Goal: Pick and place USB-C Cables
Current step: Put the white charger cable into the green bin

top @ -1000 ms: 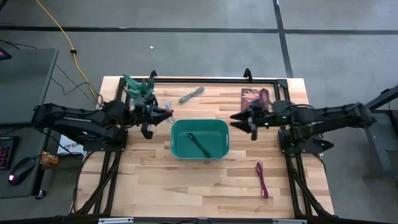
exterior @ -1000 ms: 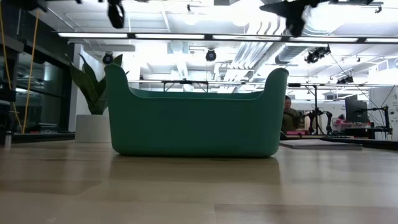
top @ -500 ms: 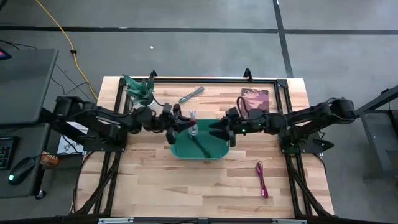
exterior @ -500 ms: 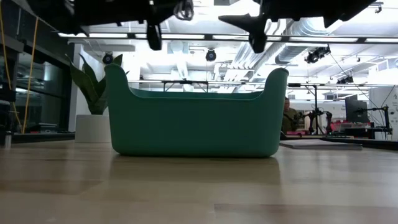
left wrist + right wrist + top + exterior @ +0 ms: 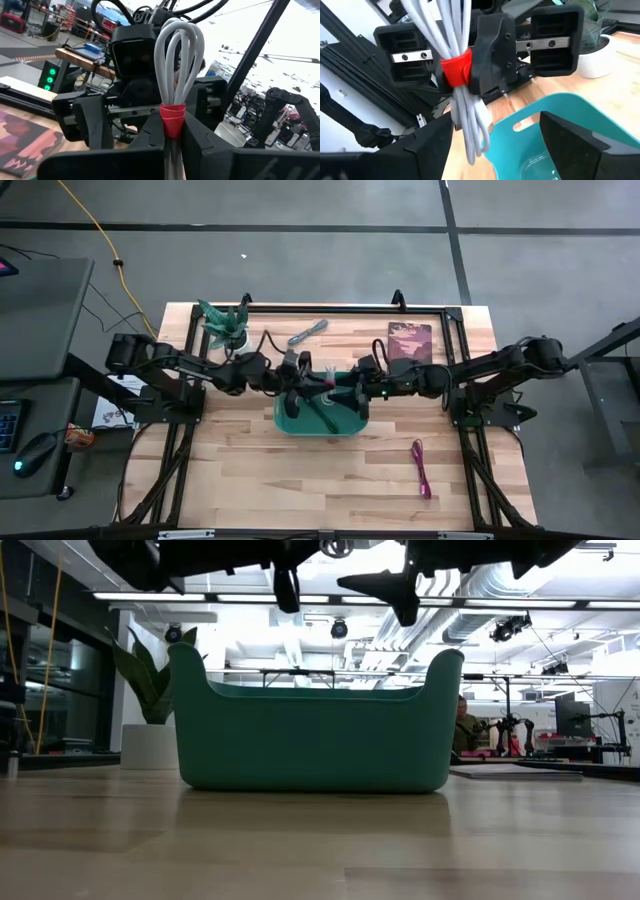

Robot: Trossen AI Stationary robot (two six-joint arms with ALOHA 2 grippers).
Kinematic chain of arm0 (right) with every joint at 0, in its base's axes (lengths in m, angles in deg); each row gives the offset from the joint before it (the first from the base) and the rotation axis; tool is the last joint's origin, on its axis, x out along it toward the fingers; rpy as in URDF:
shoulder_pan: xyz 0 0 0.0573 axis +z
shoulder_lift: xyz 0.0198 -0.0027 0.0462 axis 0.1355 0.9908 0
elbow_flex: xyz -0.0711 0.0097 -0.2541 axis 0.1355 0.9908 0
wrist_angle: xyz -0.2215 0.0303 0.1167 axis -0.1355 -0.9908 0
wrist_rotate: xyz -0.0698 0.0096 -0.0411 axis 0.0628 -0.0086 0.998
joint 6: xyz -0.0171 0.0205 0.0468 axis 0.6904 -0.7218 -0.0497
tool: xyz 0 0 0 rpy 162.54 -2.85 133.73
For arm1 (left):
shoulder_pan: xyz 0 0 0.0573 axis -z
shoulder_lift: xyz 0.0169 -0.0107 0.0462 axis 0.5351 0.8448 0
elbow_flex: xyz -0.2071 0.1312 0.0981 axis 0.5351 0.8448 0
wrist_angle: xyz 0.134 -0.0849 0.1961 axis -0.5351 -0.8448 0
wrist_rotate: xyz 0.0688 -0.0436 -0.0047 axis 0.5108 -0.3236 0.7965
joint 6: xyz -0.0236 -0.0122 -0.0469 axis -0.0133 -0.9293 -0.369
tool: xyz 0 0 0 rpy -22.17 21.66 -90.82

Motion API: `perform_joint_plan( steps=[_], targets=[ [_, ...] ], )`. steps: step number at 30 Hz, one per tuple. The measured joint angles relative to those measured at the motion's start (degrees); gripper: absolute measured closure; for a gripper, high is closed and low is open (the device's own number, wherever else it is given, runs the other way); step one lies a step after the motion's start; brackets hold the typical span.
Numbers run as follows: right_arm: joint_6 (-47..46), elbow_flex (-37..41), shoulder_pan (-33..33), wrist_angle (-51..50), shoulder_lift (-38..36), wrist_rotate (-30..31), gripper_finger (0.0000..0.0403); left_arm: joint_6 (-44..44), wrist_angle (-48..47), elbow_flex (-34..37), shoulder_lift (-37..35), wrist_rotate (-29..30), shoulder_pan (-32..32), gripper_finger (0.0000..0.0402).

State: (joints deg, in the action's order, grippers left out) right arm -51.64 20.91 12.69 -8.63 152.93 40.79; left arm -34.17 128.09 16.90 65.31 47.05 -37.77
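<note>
My right gripper's fingers are on either side of the white bundle's lower end (image 5: 471, 129), below the red band. My right gripper should close on the bundle.
My left gripper (image 5: 303, 380) is shut on a white cable bundle with a red band (image 5: 172, 75), held above the teal bin (image 5: 345, 423). My right gripper (image 5: 495, 150) stands open just across from it, also over the bin (image 5: 560, 120), touching nothing that I can see. In the low view both grippers hang above the bin (image 5: 315, 730): the left (image 5: 287, 590) and the right (image 5: 397, 598). A dark green cable (image 5: 322, 412) lies on the bin's floor. On the table lie a grey cable (image 5: 307, 332) at the far side and a magenta cable (image 5: 421, 468) at the near right. My left gripper pinches the white bundle at its red band (image 5: 173, 120) between its two fingers (image 5: 492, 50). The fingers come about level from the table's left and lie across the bundle. The bundle stands roughly upright, its looped end (image 5: 177, 35) up and its lower end (image 5: 472, 140) hanging clear above the bin.
A plant in a white pot (image 5: 225, 325) stands at the far left corner. A dark red mat (image 5: 408, 340) lies at the far right. Black frame rails (image 5: 340, 309) run along the table's far edge. Bare wood lies in front of the bin.
Both grippers have come in from the bin's two sides toward each other and a little down, and now face each other over the bin. The left one has carried the white bundle with it, still lifted clear.
</note>
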Motion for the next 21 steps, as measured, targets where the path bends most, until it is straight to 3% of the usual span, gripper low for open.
perform_joint_plan(
  steps=[21],
  targets=[
    [5.4, 0.0, 0.0, 0.4, 0.0, 0.4, 0.0127, -0.9, 0.4, -0.2, 2.5, 3.8, 0.3, 0.0398]
  ],
)
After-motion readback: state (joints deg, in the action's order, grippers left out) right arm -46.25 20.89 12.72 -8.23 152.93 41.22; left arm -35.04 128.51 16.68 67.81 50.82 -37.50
